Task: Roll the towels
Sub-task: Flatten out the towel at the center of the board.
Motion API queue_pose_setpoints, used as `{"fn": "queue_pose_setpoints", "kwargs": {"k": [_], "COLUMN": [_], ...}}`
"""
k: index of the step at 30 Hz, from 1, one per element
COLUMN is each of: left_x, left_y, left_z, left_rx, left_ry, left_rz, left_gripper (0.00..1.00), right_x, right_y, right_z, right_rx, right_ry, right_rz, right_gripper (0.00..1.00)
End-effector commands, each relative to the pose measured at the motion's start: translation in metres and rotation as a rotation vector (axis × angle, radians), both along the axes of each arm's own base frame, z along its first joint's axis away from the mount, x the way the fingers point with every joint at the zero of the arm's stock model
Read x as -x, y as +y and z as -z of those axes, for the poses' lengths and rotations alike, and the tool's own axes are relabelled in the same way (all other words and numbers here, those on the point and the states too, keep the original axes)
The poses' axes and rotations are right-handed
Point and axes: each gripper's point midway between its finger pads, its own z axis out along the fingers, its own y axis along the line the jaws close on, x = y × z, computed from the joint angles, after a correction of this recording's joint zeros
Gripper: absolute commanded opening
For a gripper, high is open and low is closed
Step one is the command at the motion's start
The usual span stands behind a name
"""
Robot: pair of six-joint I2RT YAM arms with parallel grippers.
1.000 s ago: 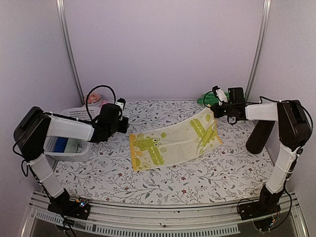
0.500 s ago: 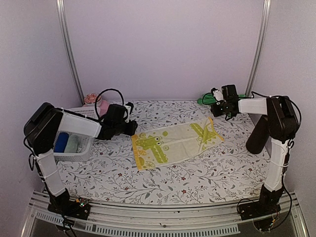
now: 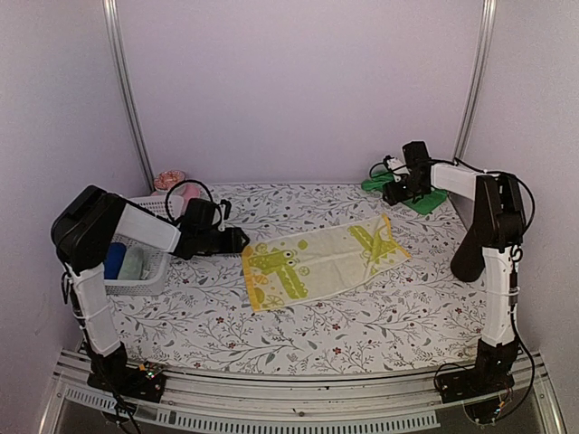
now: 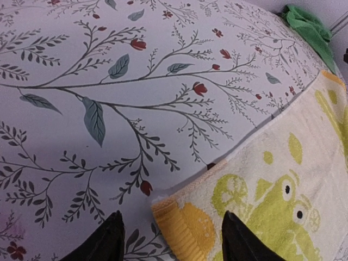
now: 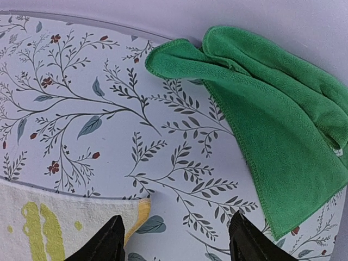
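The left gripper's fingers are above the flat towel and would miss the towel's corner if they closed now. The left gripper needs to go lower first, then close on the corner.
The yellow-lime towel lies spread flat in the middle of the table, its long side running from lower left to upper right. My left gripper stands open just off its left corner, and that corner lies between the open jaws without being pinched. Past the towel's far right corner, my right gripper hangs open over bare cloth-covered table. The green towel lies crumpled at the back right, close beside the right gripper.
A white mesh basket with blue and pale items stands at the left edge under the left arm. A pink bowl sits behind it. The back wall runs close behind the green towel.
Both grippers have opened and let go of the yellow-lime towel's corners. The raised right end has dropped flat. The right gripper has drawn back toward the green towel.
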Motion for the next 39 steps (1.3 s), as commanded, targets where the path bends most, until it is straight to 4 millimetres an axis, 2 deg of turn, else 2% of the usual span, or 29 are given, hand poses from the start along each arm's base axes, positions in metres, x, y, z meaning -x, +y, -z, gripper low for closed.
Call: {"fn": "queue_pose_setpoints", "kwargs": {"k": [1,2,6,10,14,22,25,27,31,32,34,39], "left_x": [0.001,0.004,0.002,0.0,0.002,0.006,0.006,0.004,-0.002,-0.004,-0.007,-0.007], "left_y": [-0.009,-0.008,-0.009,-0.008,-0.01,-0.009,-0.007,-0.006,-0.006,-0.007,-0.009,-0.023], "left_z": [0.0,0.016,0.023,0.034,0.044,0.051,0.051,0.05,0.045,0.042,0.033,-0.014], "left_rx": [0.126,0.117,0.118,0.111,0.117,0.118,0.113,0.108,0.097,0.093,0.079,-0.048], "left_ry": [0.035,0.068,0.079,0.103,0.128,0.143,0.14,0.135,0.118,0.106,0.072,-0.128], "left_rz": [0.029,0.025,0.024,0.014,0.017,0.014,0.006,-0.001,-0.005,-0.003,0.01,0.078], "left_gripper": [0.6,0.6,0.59,0.57,0.51,0.42,0.33,0.22,0.02,0.0,0.0,0.0], "right_x": [0.015,0.015,0.016,0.019,0.022,0.02,0.019,0.018,0.017,0.017,0.016,0.012], "right_y": [0.009,0.01,0.014,0.018,0.02,0.02,0.019,0.018,0.017,0.017,0.017,0.015], "right_z": [-0.009,-0.015,-0.038,-0.05,-0.055,-0.059,-0.059,-0.058,-0.055,-0.053,-0.051,-0.04], "right_rx": [-0.067,-0.078,-0.11,-0.141,-0.161,-0.16,-0.154,-0.147,-0.138,-0.137,-0.135,-0.104], "right_ry": [0.057,0.051,0.015,0.001,-0.001,-0.017,-0.021,-0.023,-0.021,-0.019,-0.016,-0.003], "right_rz": [-0.036,-0.037,-0.045,-0.053,-0.055,-0.054,-0.053,-0.049,-0.047,-0.047,-0.05,-0.058], "right_gripper": [0.67,0.67,0.67,0.67,0.67,0.67,0.67,0.67,0.66,0.66,0.66,0.66]}}
